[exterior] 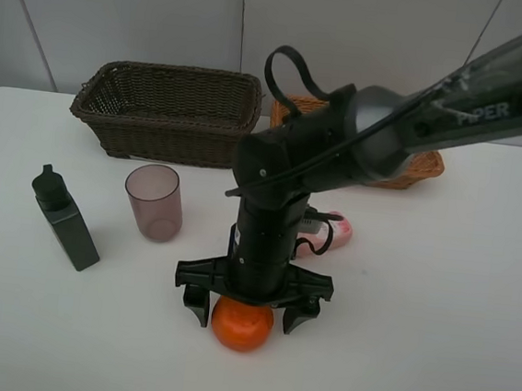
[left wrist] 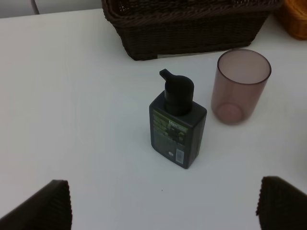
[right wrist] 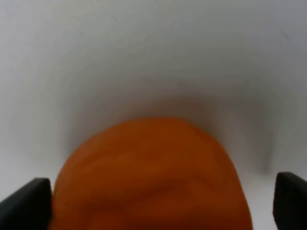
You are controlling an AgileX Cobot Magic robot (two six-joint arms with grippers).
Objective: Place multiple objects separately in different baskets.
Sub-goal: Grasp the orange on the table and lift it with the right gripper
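My right gripper closes on the orange (exterior: 242, 326) (right wrist: 148, 177) next, since its fingers reach down on either side of the orange, close above the white table.
An orange (exterior: 242, 326) lies on the white table near the front. My right gripper (exterior: 248, 313) hangs over it, open, one finger on each side; in the right wrist view the orange (right wrist: 148, 177) fills the space between the fingertips (right wrist: 26, 203). A pink squeeze bottle (exterior: 333, 232) lies partly hidden behind the right arm. On the left stand a dark green square bottle (exterior: 66, 223) and a mauve cup (exterior: 154, 202). My left gripper (left wrist: 160, 206) is open above the table, short of the dark green bottle (left wrist: 176, 127) and cup (left wrist: 240, 86).
The dark brown basket (exterior: 169, 113) stands at the back, left of centre; the light tan basket (exterior: 421, 165) sits to its right, largely covered by the right arm. Both show in the left wrist view: dark basket (left wrist: 192, 28), tan basket (left wrist: 296, 17).
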